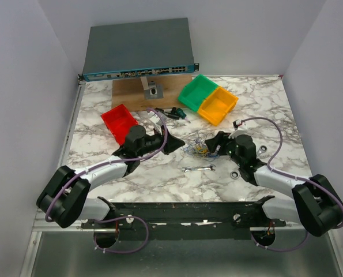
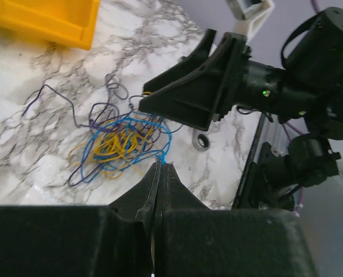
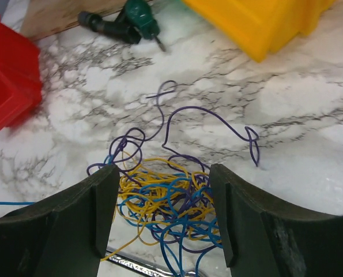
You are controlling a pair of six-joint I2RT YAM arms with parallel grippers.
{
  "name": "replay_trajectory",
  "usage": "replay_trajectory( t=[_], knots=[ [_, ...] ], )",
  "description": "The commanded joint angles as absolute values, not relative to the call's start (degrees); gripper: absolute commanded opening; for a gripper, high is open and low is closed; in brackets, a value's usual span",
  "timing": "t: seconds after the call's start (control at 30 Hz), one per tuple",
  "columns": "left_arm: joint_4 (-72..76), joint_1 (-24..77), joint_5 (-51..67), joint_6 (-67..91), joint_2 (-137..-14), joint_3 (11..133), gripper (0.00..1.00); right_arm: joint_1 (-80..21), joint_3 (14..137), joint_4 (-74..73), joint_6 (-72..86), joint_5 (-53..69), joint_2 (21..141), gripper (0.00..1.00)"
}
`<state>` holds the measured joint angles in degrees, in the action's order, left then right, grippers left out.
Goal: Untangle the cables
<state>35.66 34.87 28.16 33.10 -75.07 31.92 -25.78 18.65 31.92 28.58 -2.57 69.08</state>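
Observation:
The cables need to come apart, so my right gripper should next grab the tangle (image 1: 204, 150) (image 3: 165, 202) on the side opposite my left gripper's piece of the blue cable.
A tangle of blue, yellow and purple cables (image 1: 198, 148) lies on the marble table between my two grippers. In the left wrist view the tangle (image 2: 116, 147) is just ahead of my left gripper (image 2: 161, 166), which is shut on a strand of the blue cable (image 2: 162, 153) at its tip. My left gripper shows in the top view (image 1: 181, 143) at the tangle's left edge. My right gripper (image 3: 162, 193) is open, its fingers (image 3: 102, 208) standing either side of the tangle (image 3: 165, 202), low over it. A purple strand (image 3: 217, 118) loops away beyond the tangle.
A silver wrench (image 1: 198, 168) lies just in front of the tangle. A red bin (image 1: 120, 121) is at the left, green (image 1: 197, 91) and yellow (image 1: 217, 105) bins at the back right. A green-handled tool (image 1: 176, 113), a wooden board (image 1: 131, 92), a network switch (image 1: 138, 49) and washers (image 1: 234, 173) are also there.

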Motion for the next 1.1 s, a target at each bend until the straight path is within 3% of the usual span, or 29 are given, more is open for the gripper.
replay_trajectory(
  t=[0.0,0.1,0.13,0.27,0.4,0.47,0.6,0.8,1.07],
  knots=[
    [44.28,34.80,37.47,35.00,-75.72,32.10,0.00,-25.83,20.92,35.82,27.17,7.70,71.21,0.74],
    [44.73,34.79,38.54,34.60,-75.89,32.12,0.00,-25.84,21.01,35.76,27.56,8.19,72.08,0.77],
    [45.05,34.76,39.11,34.54,-76.00,32.13,0.04,-25.84,21.08,35.69,27.60,8.27,72.59,0.77],
    [46.06,34.78,40.00,34.69,-75.77,31.64,0.42,-25.84,22.57,34.18,27.79,8.42,76.06,0.77],
    [48.22,34.85,41.44,35.14,-75.66,30.88,0.61,-25.84,24.78,33.04,28.19,10.63,80.13,0.75],
    [50.17,34.86,43.12,35.65,-75.97,30.64,0.64,-25.78,25.10,33.57,28.40,11.38,81.30,0.72],
    [48.99,34.89,43.32,35.32,-76.96,31.49,0.65,-25.79,25.95,33.49,28.48,12.55,82.69,0.50],
    [28.45,34.80,31.53,30.96,-81.18,39.16,0.70,-25.78,24.86,34.00,28.31,12.70,80.08,0.01],
    [16.13,34.54,31.29,31.90,-91.33,48.76,0.72,-25.84,22.11,36.39,27.97,13.12,75.29,0.01]
  ],
)
